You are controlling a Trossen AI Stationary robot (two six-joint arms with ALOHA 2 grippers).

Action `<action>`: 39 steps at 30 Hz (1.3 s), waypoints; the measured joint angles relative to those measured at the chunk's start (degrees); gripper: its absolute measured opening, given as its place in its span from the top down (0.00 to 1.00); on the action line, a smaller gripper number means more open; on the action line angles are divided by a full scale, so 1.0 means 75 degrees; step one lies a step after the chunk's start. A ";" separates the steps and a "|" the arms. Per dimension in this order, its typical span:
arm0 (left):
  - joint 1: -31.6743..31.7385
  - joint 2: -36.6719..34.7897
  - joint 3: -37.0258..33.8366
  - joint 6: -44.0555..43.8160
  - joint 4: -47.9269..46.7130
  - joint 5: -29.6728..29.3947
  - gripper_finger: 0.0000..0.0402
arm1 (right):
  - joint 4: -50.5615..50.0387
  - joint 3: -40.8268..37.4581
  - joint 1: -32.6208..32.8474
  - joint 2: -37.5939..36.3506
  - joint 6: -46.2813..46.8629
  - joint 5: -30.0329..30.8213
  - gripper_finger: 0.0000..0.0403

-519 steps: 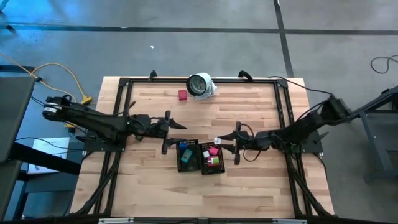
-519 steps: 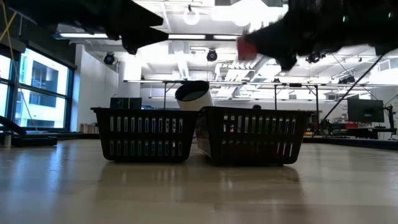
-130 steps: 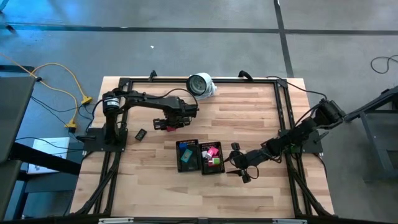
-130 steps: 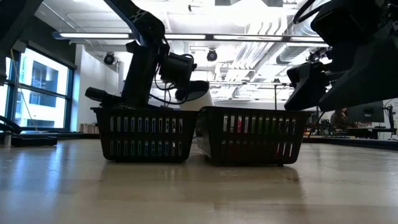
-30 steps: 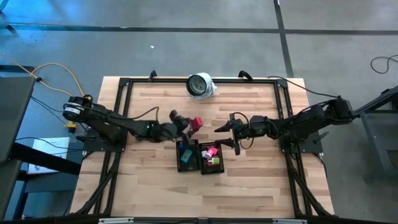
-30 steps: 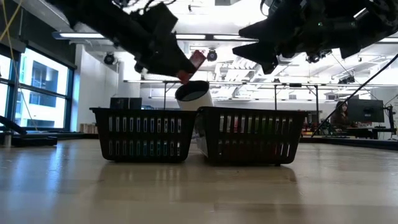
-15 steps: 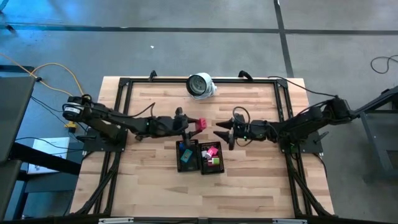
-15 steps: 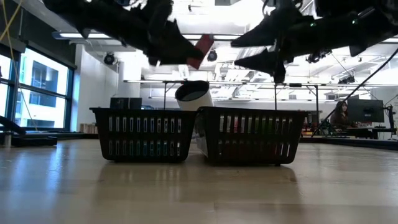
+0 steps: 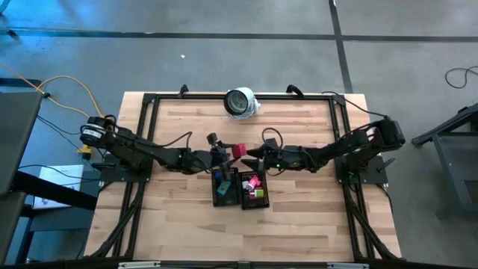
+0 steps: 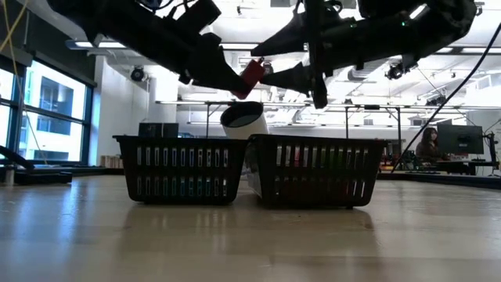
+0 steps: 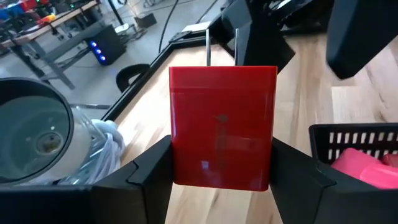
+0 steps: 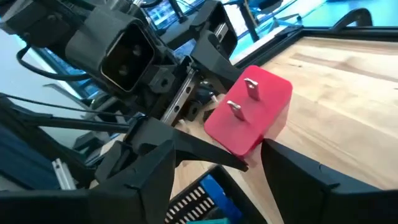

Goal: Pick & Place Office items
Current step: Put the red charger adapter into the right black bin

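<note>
My right gripper should move toward the red block before it closes. The block has its pronged body [image 9: 240, 149] [image 12: 247, 111] mostly beyond my open fingers, so they would miss the block if I closed now.
A red block with two metal prongs [image 11: 222, 127] is held in the air by my left gripper [image 11: 222, 152], which reaches in from the table's left over the two black trays [image 9: 230, 153]. My right gripper [image 12: 217, 149] is open and comes from the table's right [image 9: 254, 155]. Its fingers stand close to the block's pronged end [image 12: 249, 115], also seen in the low view [image 10: 252, 74]. Blue and green pieces [image 9: 223, 184] lie in the left tray [image 9: 214, 190]. Pink and green pieces [image 9: 256, 183] lie in the right tray [image 9: 267, 190]. My left gripper pinches the red block's two side faces [image 11: 177, 143] between its fingers, slanting downward from the table's left. The block is lifted clear above the trays, its prongs [image 12: 239, 99] pointing at the right gripper. My right gripper: whether its fingers touch the block, I cannot tell.
A large round white-and-grey object [image 9: 241, 102] stands near the table's far edge, behind the trays [image 10: 241, 119]. A black frame [image 9: 149, 97] runs around the wooden top. Bare wood lies left, right and near of the trays. A person sits far off in the room [image 10: 429, 145].
My right gripper has moved toward the table's left, up to the red block, and its open fingers are now close to the pronged end. My left gripper has taken the block from the table and now holds it above the trays.
</note>
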 joint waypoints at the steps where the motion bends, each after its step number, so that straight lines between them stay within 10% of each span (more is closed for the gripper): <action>1: -0.0032 0.0000 0.0012 -0.0021 -0.0060 -0.0071 0.49 | -0.0009 0.0005 0.0008 -0.0003 0.0000 0.0062 0.45; 39: -0.0511 0.0571 0.1030 0.1207 -0.1076 -0.1747 0.49 | -0.1350 0.0663 -0.0317 -0.0020 0.0354 -0.0052 0.52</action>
